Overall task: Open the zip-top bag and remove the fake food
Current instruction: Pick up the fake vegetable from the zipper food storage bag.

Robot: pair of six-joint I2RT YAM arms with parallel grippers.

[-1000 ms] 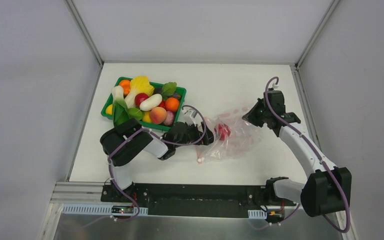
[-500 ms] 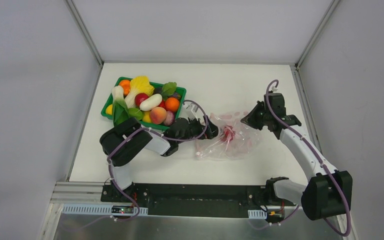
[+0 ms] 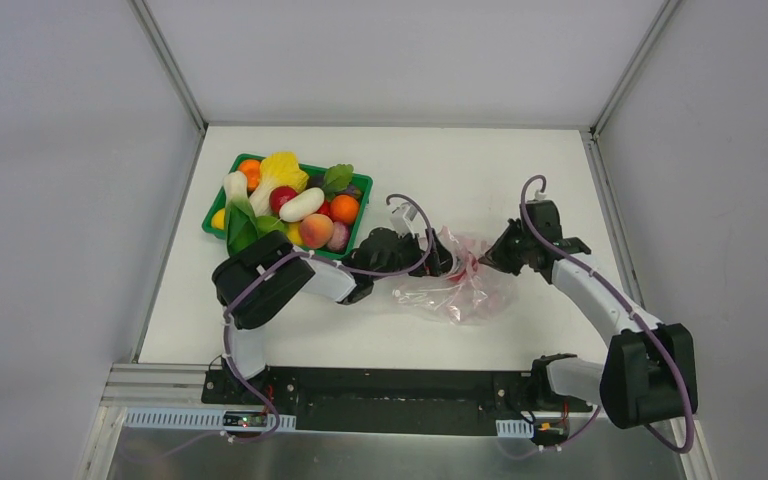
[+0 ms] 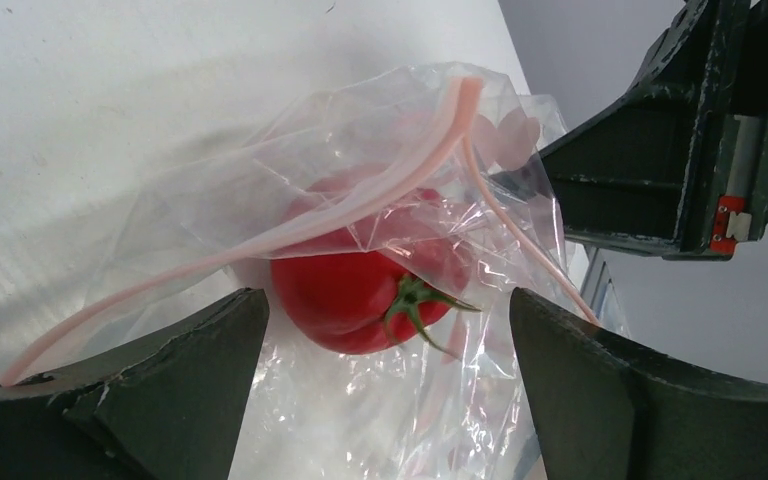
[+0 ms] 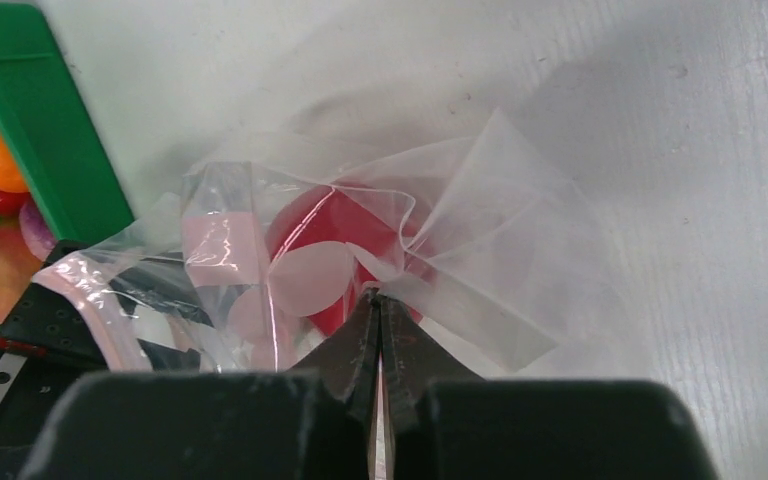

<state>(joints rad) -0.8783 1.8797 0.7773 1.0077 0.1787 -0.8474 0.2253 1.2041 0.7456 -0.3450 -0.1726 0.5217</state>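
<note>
I will next reach through the open top of the bag with my left gripper and grab the red fruit by its sides, to take it out through that opening.
The clear zip-top bag [image 3: 460, 288] lies crumpled between my two grippers, with its pink zip strip [image 4: 360, 205] parted. Inside it sits one piece of fake food, a glossy red fruit with a green stem [image 4: 360, 290], also seen in the right wrist view [image 5: 330, 225]. My left gripper [image 3: 445, 262] is open at the bag's mouth, and its fingers [image 4: 160, 390] stand on either side of the fruit without touching it. My right gripper [image 3: 490, 258] is shut on a pinch of the bag's film [image 5: 500, 270] at the opposite end.
A green tray [image 3: 362, 186] at the back left holds more fake food: oranges, a peach, a white radish, leaves and a yellow-white cabbage. Its corner shows in the right wrist view [image 5: 55, 130]. White table all round; side walls at left and right.
My left gripper has moved right to the bag's mouth. My right gripper has moved left and nearer, bunching the bag between them. The red fruit shifted a little right.
</note>
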